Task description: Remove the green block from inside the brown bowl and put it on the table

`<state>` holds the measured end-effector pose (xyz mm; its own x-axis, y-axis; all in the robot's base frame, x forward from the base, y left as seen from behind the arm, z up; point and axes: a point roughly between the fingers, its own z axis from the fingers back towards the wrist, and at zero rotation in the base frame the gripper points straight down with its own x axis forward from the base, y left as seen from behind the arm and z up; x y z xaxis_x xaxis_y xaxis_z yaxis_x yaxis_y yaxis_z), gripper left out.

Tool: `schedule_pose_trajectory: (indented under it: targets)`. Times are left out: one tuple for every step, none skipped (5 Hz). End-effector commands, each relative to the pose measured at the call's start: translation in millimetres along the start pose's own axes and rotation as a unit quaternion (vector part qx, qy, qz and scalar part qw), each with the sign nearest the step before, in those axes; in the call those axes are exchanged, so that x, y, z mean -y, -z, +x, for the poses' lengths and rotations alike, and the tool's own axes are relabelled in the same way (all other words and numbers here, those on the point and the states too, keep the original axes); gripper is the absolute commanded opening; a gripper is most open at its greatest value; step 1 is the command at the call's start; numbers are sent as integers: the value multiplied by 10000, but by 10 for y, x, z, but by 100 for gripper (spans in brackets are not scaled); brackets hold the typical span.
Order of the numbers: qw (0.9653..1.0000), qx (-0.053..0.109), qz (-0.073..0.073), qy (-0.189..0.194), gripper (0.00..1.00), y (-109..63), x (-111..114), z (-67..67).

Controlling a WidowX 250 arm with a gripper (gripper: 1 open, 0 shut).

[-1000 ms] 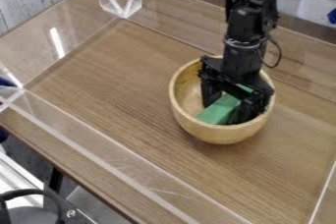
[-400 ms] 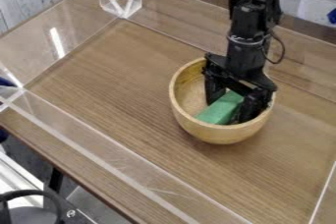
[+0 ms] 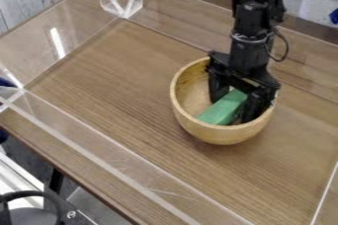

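The gripper grips the green block by its upper end (image 3: 236,97) next, to lift it out of the brown bowl.
A bright green block (image 3: 226,109) lies inside the round light-brown wooden bowl (image 3: 193,117), which sits on the wood-grain table (image 3: 106,101) at centre right. My black gripper (image 3: 240,95) points straight down into the bowl, its fingers (image 3: 215,79) spread open on either side of the block's far end. I cannot tell whether the fingertips touch the block. The near half of the block shows clearly; its far end is partly hidden behind the fingers.
Low clear acrylic walls (image 3: 53,41) edge the tabletop. A small clear V-shaped bracket (image 3: 122,2) stands at the far left corner. The arm's black column (image 3: 254,17) rises above the bowl. Bare wood stretches left of and in front of the bowl.
The gripper has edged slightly to the right and toward the back of the bowl; it stays open and the block has not moved.
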<state>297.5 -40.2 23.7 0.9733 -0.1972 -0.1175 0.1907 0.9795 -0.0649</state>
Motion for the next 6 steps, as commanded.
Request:
schedule_pose_trajectory:
  targets:
    - [10000,43,-8,33,100,104,-60,49]
    - [10000,23,-33,8,100,125,-89,44]
    - [10000,17,-30,-9,0,141,-101,50]
    - [9999,107,-28,-32,0,40,-123,39]
    - [9997,224,-20,-63,0,-84,-150,24]
    - [9995,319,-20,-88,0,-189,-175,10]
